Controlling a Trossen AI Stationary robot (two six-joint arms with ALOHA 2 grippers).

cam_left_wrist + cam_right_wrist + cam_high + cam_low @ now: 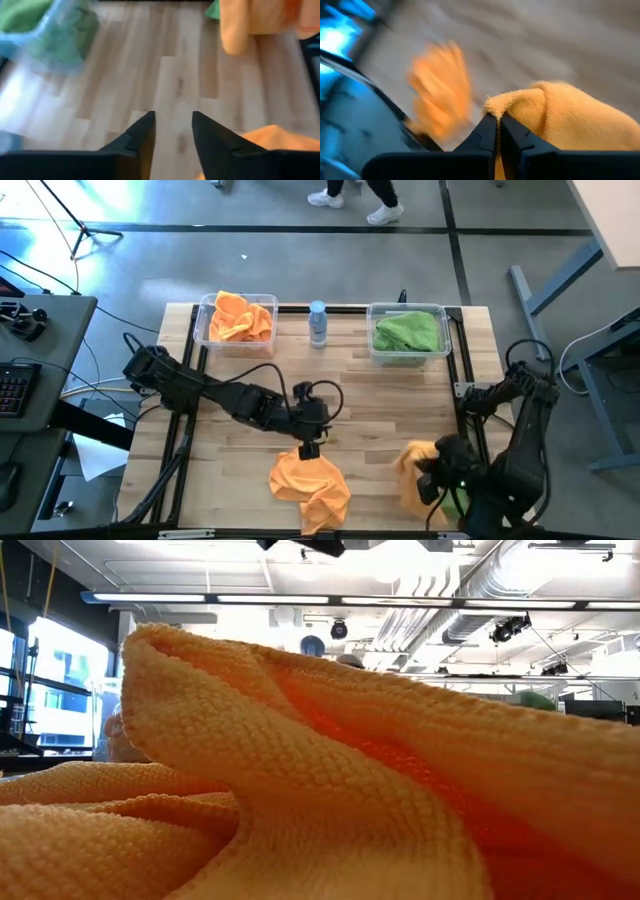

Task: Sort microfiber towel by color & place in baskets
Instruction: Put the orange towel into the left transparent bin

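Observation:
The orange towel (410, 472) hangs over the right side of the table, short of the middle wood. My right gripper should carry the orange towel there before letting go.
Orange towels fill the left basket (235, 320) at the far edge, and green ones fill the right basket (408, 332). A crumpled orange towel (312, 485) lies near the front edge and fills the low view (300, 770). My left gripper (308, 448) hovers open at its far side, with only wood between the fingers (172, 127). At the front right my right gripper (432, 472) is shut on another orange towel (413, 465). A bit of green towel (456, 502) shows under that arm. My right gripper pinches a rolled edge (493, 106) of the orange towel between its two fingertips, only at their free ends. The fingers slant down. The rest of the cloth (575, 117) bulges slack beside them. Whether its lower end rests on the table, I cannot tell.
A small bottle with a blue cap (318, 323) stands between the two baskets. Bare wood (380, 410) lies across the table's middle. Desks and cables flank the table, and a person's feet (355, 202) pass beyond its far edge.

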